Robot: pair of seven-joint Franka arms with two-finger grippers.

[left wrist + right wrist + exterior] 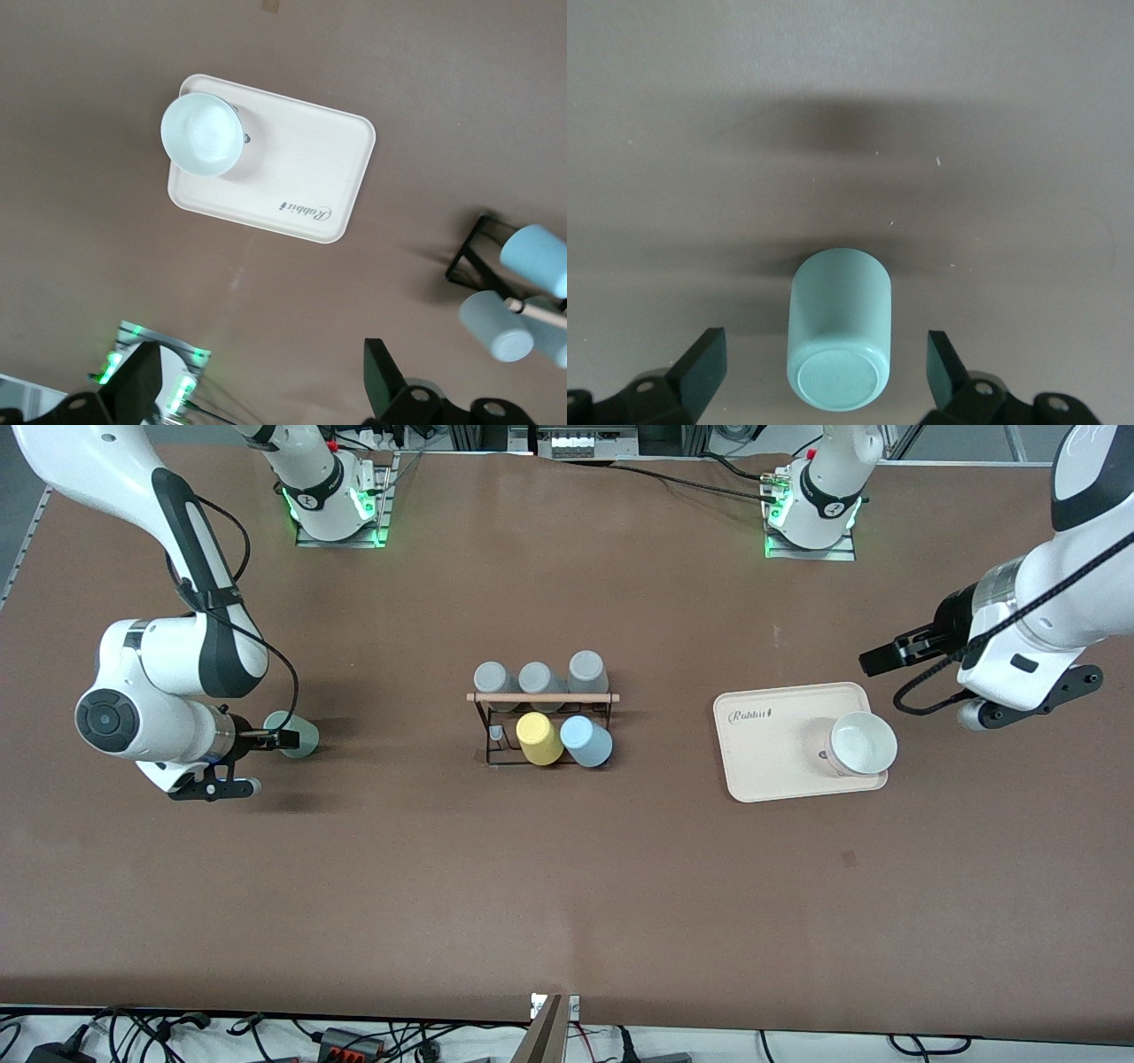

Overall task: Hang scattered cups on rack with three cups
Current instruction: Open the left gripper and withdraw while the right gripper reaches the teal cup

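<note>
I need to lower my right gripper before I close it on the mint green cup, because its fingers are still above the cup's sides.
The pale mint green cup (299, 736) stands upside down on the table at the right arm's end, base toward my right gripper (283, 737). In the right wrist view the cup (840, 341) sits between the open fingers (702, 361), and I see no contact. The light blue cup (586, 741) hangs on the black wire rack (542, 698) mid-table, beside a yellow cup (539, 739), with three grey cups (537, 678) in the row farther from the front camera. My left gripper (877, 660) is open and empty, waiting in the air over bare table beside the cream tray (766, 757).
A white bowl (861, 744) stands on the cream tray; the left wrist view shows both the bowl (202, 135) and the tray (297, 181). That view also shows the rack's end (468, 258) with the light blue cup (536, 257).
</note>
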